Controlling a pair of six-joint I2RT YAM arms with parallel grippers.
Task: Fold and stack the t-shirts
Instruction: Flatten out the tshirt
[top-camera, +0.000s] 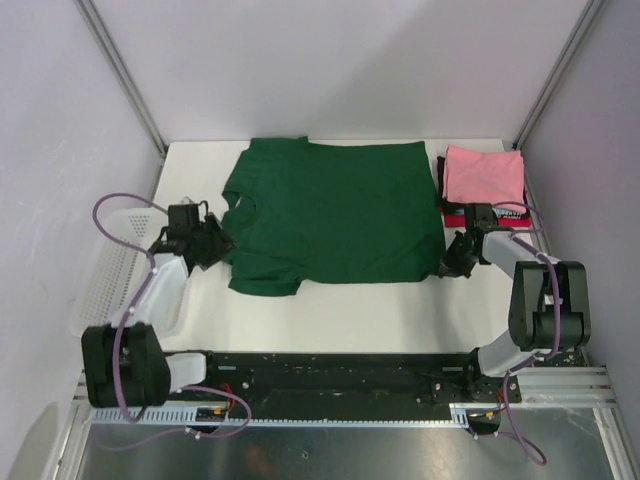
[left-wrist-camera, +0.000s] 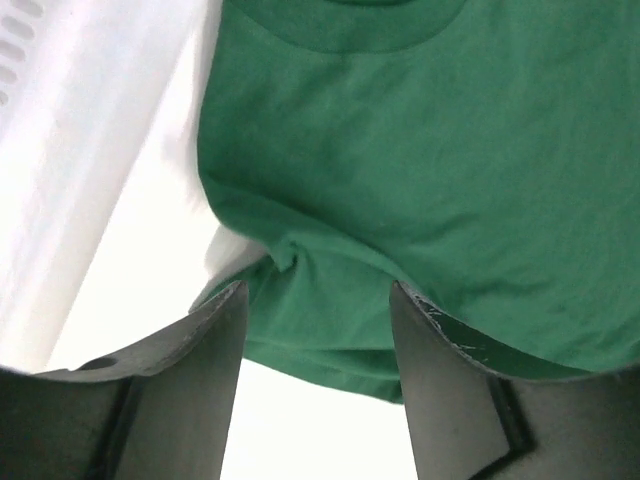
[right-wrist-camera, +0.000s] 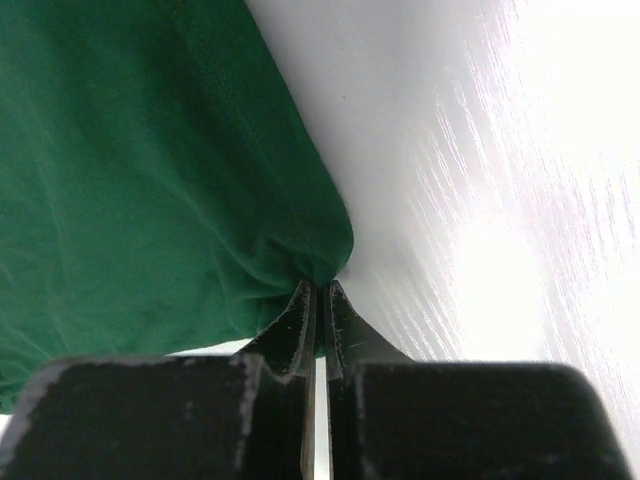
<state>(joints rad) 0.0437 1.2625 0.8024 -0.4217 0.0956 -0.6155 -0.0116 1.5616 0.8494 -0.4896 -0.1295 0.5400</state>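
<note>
I should next grab the dark green t-shirt's near sleeve (top-camera: 260, 276) (left-wrist-camera: 314, 317) with my left gripper, opposite the held hem corner. Then I can fold the t-shirt's near side over evenly.
The dark green t-shirt (top-camera: 335, 215) lies spread flat on the white table, collar to the left, hem to the right. My left gripper (top-camera: 214, 244) is open at the shirt's near left sleeve; in the left wrist view the sleeve (left-wrist-camera: 330, 330) lies between and beyond my spread fingers (left-wrist-camera: 200, 380). My right gripper (top-camera: 452, 262) is shut on the shirt's near right hem corner; the right wrist view shows the green cloth (right-wrist-camera: 300, 250) pinched at the fingertips. A folded pink shirt (top-camera: 484, 175) tops a stack at the back right, with red (top-camera: 455, 219) and black edges below.
A white mesh basket (top-camera: 115, 275) stands on the table's left edge beside my left arm. Grey walls and metal posts close the back and sides. The black rail with the arm bases runs along the near edge.
</note>
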